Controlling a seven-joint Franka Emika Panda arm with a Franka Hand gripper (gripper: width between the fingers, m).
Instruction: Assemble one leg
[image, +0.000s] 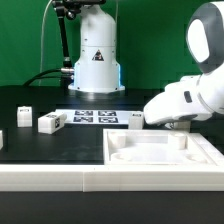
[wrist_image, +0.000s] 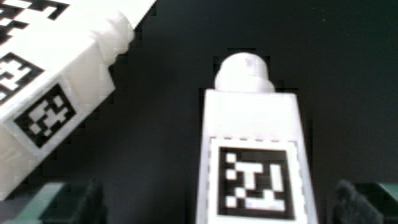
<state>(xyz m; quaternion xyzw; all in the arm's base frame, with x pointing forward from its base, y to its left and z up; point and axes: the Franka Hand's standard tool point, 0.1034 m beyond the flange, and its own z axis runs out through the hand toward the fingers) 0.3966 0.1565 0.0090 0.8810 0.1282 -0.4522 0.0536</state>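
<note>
My fingers are low on either side of the white leg beside its square tag; closing now would catch it, so my gripper closes next.
In the wrist view a white leg lies on the black table with its square tag facing up and its rounded peg end pointing away. My gripper is open. Its dark fingertips stand on either side of this leg, the left one well apart from it, the right one close beside it. A second leg lies slanted close beside it. In the exterior view my arm reaches down at the right, behind the large white tray-like piece. The gripper's fingers are hidden there.
Four more legs are on the table in the exterior view, three at the left, one of them cut off by the picture's edge, and one by the arm. The marker board lies between them. The robot base stands at the back.
</note>
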